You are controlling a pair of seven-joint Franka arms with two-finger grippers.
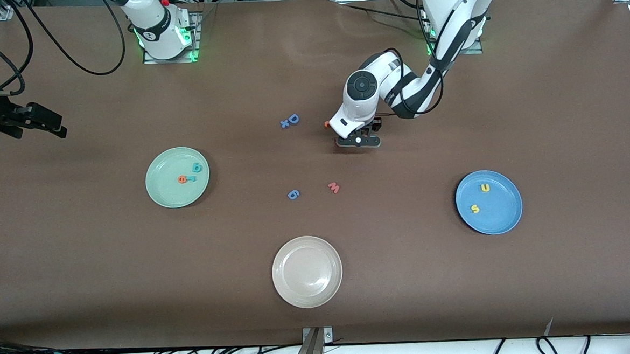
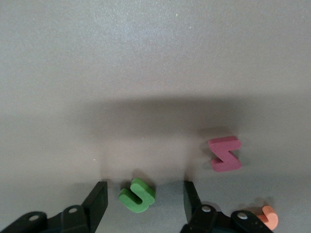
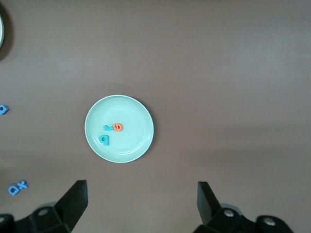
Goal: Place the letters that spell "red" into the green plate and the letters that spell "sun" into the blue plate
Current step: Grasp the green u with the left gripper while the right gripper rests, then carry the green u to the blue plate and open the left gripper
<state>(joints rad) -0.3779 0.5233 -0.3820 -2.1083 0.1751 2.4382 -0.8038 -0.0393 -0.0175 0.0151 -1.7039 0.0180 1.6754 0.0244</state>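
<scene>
My left gripper's fingers are beside the green "u" on the tabletop. My left gripper should close on the letter now.
The dark green "u" (image 2: pixel 137 195) lies flat on the brown table between the fingers of my left gripper (image 2: pixel 145 188), which is open and low over it, with a gap on each side. In the front view the left gripper (image 1: pixel 358 141) hides this letter. The green plate (image 1: pixel 160 191) holds the teal "d" (image 1: pixel 198 167), the orange "e" (image 1: pixel 182 179) and the teal "r" (image 1: pixel 191 178). The blue plate (image 1: pixel 503 215) holds the yellow "n" (image 1: pixel 485 188) and the yellow "s" (image 1: pixel 474 208). My right gripper (image 3: pixel 142 204) waits open and empty, high over the right arm's end of the table.
A dark red letter (image 2: pixel 225 153) and a small orange letter (image 2: pixel 266 217) lie close beside the left gripper. A blue "D" with an "x" (image 1: pixel 290 120), a blue "6" (image 1: pixel 293 194) and a pink "w" (image 1: pixel 333 187) lie mid-table. A cream-white plate (image 1: pixel 308 296) sits nearest the front camera.
</scene>
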